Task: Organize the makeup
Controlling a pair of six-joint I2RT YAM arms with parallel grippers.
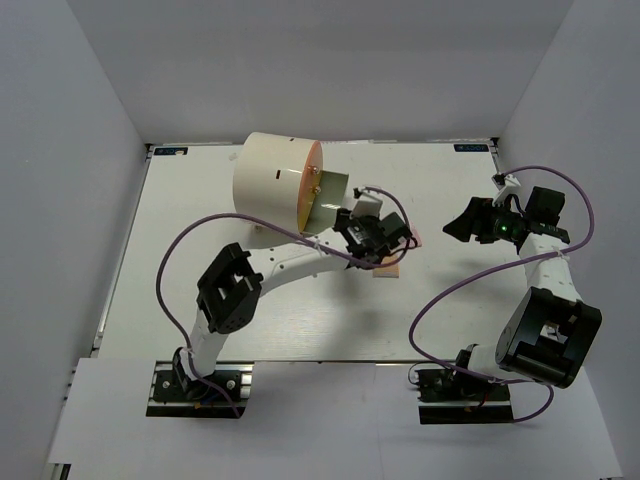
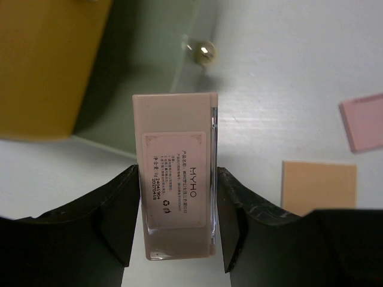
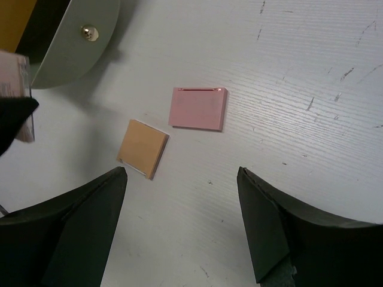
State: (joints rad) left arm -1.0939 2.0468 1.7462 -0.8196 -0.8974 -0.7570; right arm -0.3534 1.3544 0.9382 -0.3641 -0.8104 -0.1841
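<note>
The beige makeup piece [image 2: 175,149] hangs over the pale panel's edge and empty table and would fall onto the table, so it is too early to open my left gripper now.
My left gripper [image 2: 178,182] is shut on a beige rectangular makeup piece [image 2: 175,149] with a white label, held just in front of the big cream cylinder. In the top view the left gripper [image 1: 375,238] is right of the cylinder's orange front. A pink square [image 3: 198,108] and a tan square [image 3: 142,147] lie flat on the table, side by side; both also show in the left wrist view, the pink one [image 2: 364,122] and the tan one [image 2: 319,186]. My right gripper [image 3: 182,173] is open and empty, above the table right of the squares, and also shows in the top view [image 1: 465,222].
The large cream cylinder [image 1: 270,180] lies at the back centre, its orange front [image 2: 42,60] facing right. A pale panel with a gold knob [image 2: 204,52] sticks out from that front. Purple cables loop over both arms. White walls enclose the table.
</note>
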